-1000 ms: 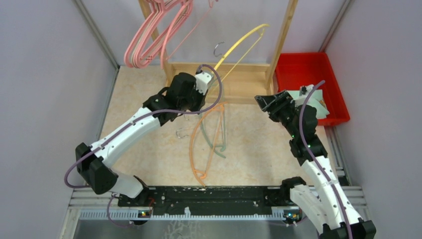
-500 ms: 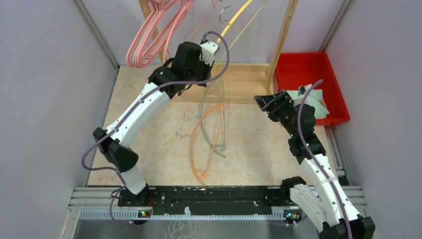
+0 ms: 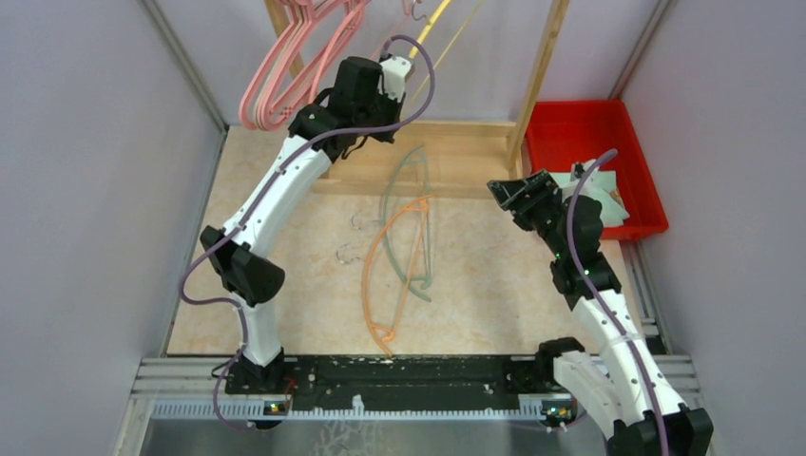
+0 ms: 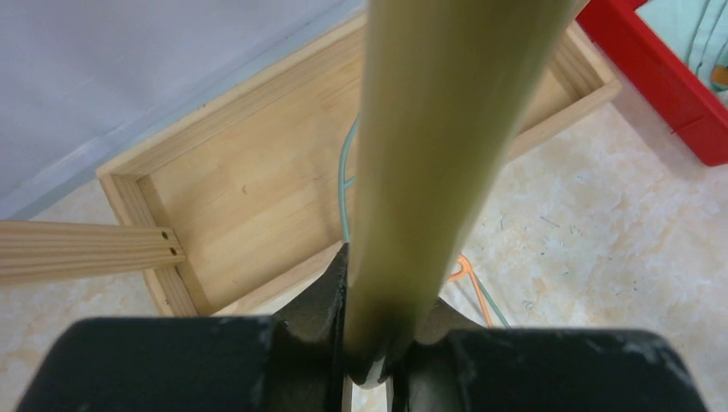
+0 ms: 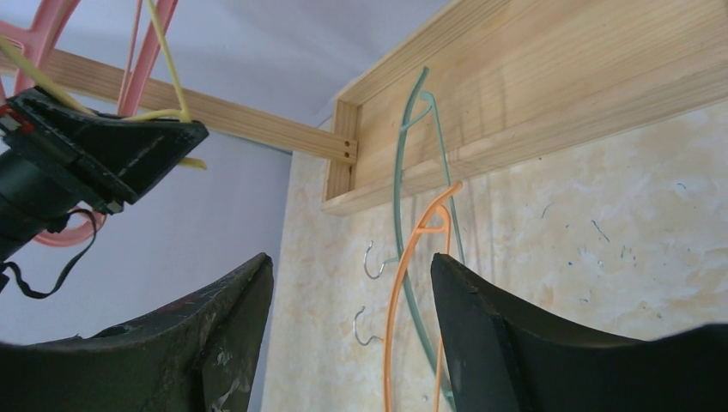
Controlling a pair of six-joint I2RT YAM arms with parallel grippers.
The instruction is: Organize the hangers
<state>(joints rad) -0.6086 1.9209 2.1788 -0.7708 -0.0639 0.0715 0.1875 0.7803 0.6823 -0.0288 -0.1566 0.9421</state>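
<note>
The yellow hanger (image 3: pixel 439 17) stays held in my left gripper for now, which should move about 7 cm outward before it lets go. It is apart from the hanging pink hangers, so it would fall if I opened now.
My left gripper (image 3: pixel 404 59) is raised high by the wooden rack, shut on a yellow hanger (image 3: pixel 439 17) that runs up out of the top external view. In the left wrist view the yellow hanger (image 4: pixel 429 172) fills the space between the closed jaws of the left gripper (image 4: pixel 382 343). Several pink hangers (image 3: pixel 285 76) hang from the rack at the upper left. An orange hanger (image 3: pixel 385 266) and a pale green hanger (image 3: pixel 415 204) lie crossed on the floor. My right gripper (image 3: pixel 506 193) stands open to their right, with the orange hanger (image 5: pixel 403 283) seen between its fingers (image 5: pixel 515 343), untouched.
The rack's wooden base frame (image 3: pixel 475 152) lies at the back, with its upright post (image 3: pixel 542 66) on the right. A red bin (image 3: pixel 589 142) holding pale items sits at the back right, just behind my right arm. Grey walls close in both sides.
My left arm has lifted the yellow hanger up and back, toward the top of the rack. The right arm and the floor hangers have stayed still.
</note>
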